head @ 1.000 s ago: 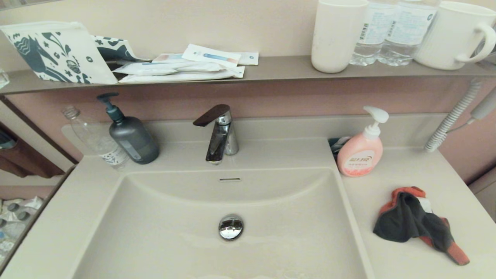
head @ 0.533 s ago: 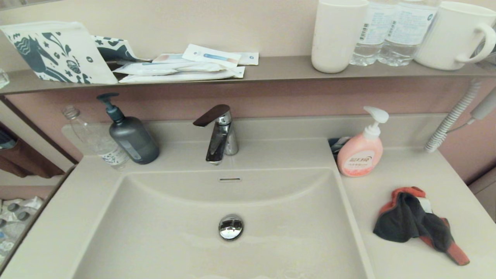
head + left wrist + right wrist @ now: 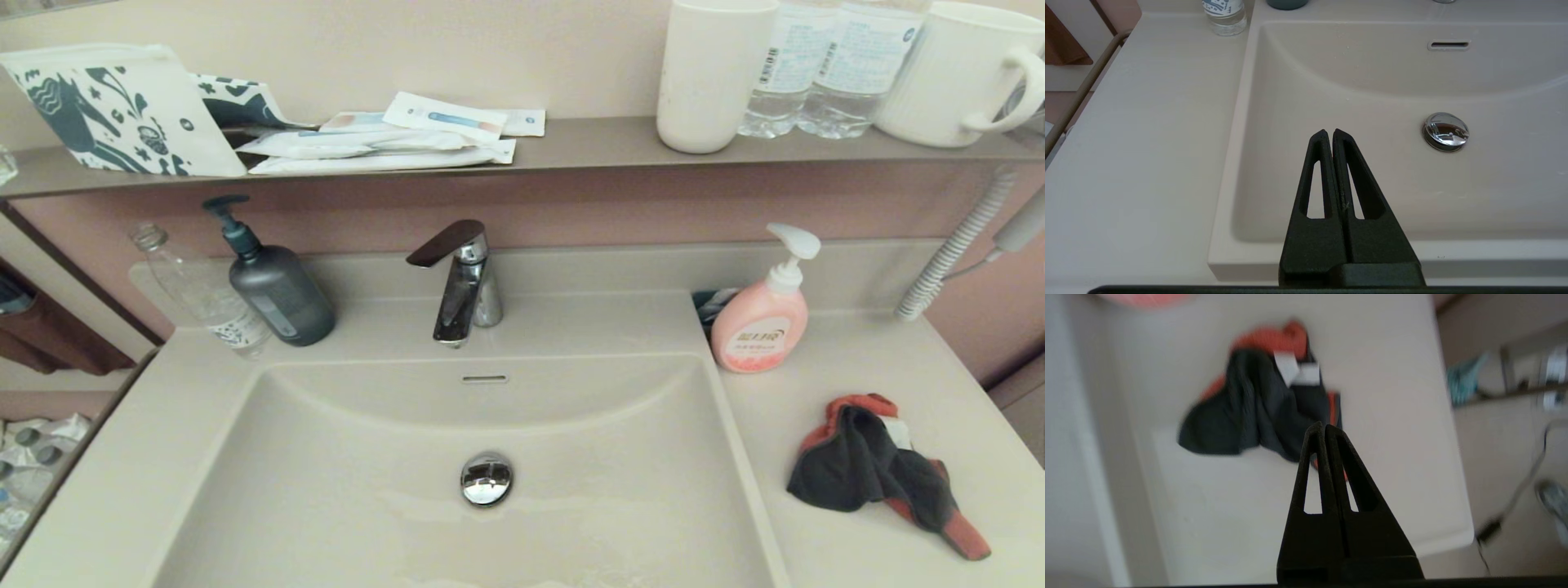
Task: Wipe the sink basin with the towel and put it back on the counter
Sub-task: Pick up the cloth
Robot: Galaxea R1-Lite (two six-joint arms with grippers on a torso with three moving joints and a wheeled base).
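The robot's right gripper needs to wipe the sink basin [image 3: 343,498] next, so it should grab the towel by its dark grey cloth [image 3: 874,449] beside the white label.
The beige sink basin [image 3: 343,498] fills the middle of the head view, with its chrome drain plug [image 3: 486,478] and overflow slot [image 3: 484,378]. The dark grey towel [image 3: 873,469] with orange-red edging lies crumpled on the counter [image 3: 824,392] right of the basin. Neither gripper shows in the head view. My right gripper [image 3: 1324,426] is shut and empty, held above the counter near the towel [image 3: 1253,408]. My left gripper [image 3: 1329,132] is shut and empty, over the basin's front left part [image 3: 1274,163], left of the drain plug [image 3: 1446,131].
A pink soap bottle [image 3: 761,320] stands behind the towel. A chrome faucet [image 3: 462,282], a dark pump bottle [image 3: 276,287] and a clear bottle [image 3: 204,298] stand at the back. The wall shelf [image 3: 571,143] holds cups, water bottles and packets. A coiled cord [image 3: 951,249] hangs at right.
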